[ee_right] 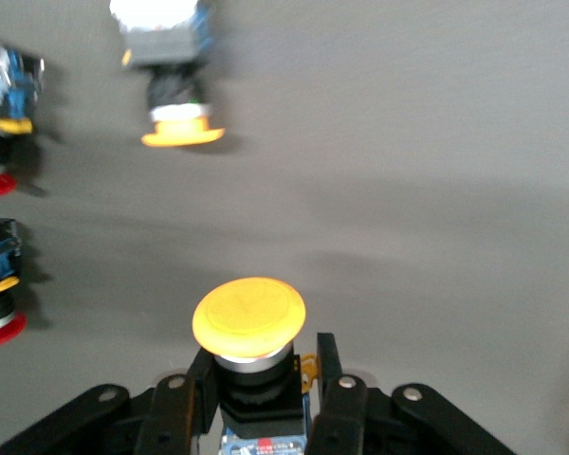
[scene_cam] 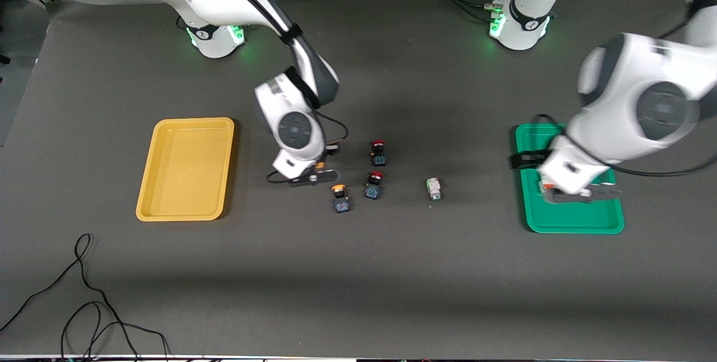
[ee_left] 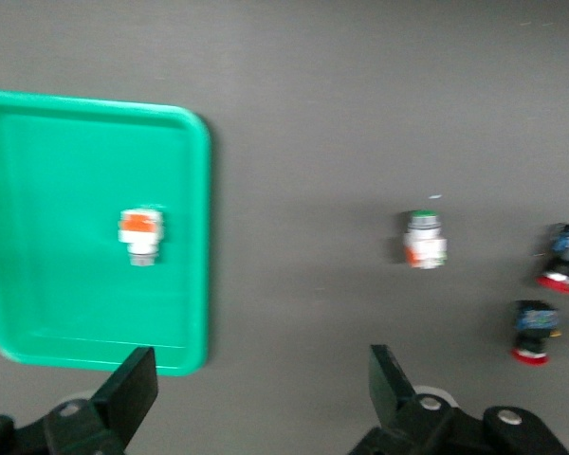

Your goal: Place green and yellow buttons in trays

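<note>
My left gripper needs to grab the green button by its square white body (scene_cam: pixel 433 186) next, to place it in the green tray (scene_cam: pixel 571 219).
My right gripper (scene_cam: pixel 313 175) is shut on a yellow-capped button (ee_right: pixel 248 318) with a black-blue body, held by the body, between the yellow tray (scene_cam: pixel 147 182) and the other buttons. A second yellow-capped button (scene_cam: pixel 341 198) lies on the table close by. A white button with a green tint (scene_cam: pixel 433 189) lies toward the green tray (scene_cam: pixel 571 219). My left gripper (ee_left: pixel 264 384) hangs open and empty over that tray's edge. In the tray lies a white button with an orange-red square (ee_left: pixel 140 235).
Two red-capped buttons (scene_cam: pixel 378 152) (scene_cam: pixel 374 184) with black-blue bodies stand beside the loose yellow one. Black cables (scene_cam: pixel 84 295) lie on the table near the front camera at the right arm's end.
</note>
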`<state>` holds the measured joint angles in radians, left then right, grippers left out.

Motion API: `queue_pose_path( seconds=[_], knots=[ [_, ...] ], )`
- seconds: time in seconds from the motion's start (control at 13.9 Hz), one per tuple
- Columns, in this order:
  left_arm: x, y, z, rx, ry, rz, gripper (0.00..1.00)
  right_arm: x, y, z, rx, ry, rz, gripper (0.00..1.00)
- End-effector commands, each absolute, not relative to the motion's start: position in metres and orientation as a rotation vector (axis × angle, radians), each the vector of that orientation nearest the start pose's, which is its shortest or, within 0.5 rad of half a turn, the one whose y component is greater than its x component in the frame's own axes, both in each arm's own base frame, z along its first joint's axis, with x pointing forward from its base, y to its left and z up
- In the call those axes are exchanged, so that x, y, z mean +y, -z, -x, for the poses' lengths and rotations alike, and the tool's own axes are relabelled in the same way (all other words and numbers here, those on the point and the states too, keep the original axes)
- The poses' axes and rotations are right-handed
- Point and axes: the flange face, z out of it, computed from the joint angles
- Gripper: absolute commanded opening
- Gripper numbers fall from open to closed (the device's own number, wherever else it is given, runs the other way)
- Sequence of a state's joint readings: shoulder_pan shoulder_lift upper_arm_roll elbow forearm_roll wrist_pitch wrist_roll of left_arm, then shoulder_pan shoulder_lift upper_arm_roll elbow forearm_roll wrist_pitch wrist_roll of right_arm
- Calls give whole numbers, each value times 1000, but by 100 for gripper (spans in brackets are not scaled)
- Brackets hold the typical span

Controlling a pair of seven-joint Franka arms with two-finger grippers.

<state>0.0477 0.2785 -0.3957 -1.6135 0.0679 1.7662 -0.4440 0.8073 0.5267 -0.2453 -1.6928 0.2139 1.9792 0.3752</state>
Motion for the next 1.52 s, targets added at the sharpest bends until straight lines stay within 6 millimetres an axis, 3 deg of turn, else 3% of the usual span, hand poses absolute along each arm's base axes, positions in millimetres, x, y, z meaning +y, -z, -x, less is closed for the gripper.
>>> queue_pose_path(
  seconds=[0.0,0.14,0.22,0.36,0.43,0.58,0.72,0.87,1.16,1.44],
  knots=[
    [-255,-453,-590,-197,-121,3137,99,316,-361,-545,-37,-306,3164,0],
    [-292,-427,-581,-198,-109,3145,99,258,-397,-561,80,-322,3160,0],
    [-303,-407,-575,-174,-111,3141,99,228,-409,-567,35,-347,3153,0],
    [-320,-352,-560,-167,-101,3150,99,160,-420,-578,-6,-392,3146,0],
    [-326,-324,-553,-147,-104,3152,99,136,-418,-582,7,-398,3148,0],
    [-326,-282,-552,-119,-139,3137,99,108,-395,-586,-5,-383,3160,0],
    [-331,-244,-549,-135,-178,3134,99,83,-361,-585,-34,-326,3180,0],
    [-328,-221,-552,-135,-171,3140,99,60,-322,-585,-5,-273,3213,0],
    [-321,-203,-563,-167,-130,3161,93,31,-271,-587,74,-248,3250,0],
    [-316,-195,-565,-178,-134,3154,82,27,-222,-587,99,-251,3163,0]
  ],
)
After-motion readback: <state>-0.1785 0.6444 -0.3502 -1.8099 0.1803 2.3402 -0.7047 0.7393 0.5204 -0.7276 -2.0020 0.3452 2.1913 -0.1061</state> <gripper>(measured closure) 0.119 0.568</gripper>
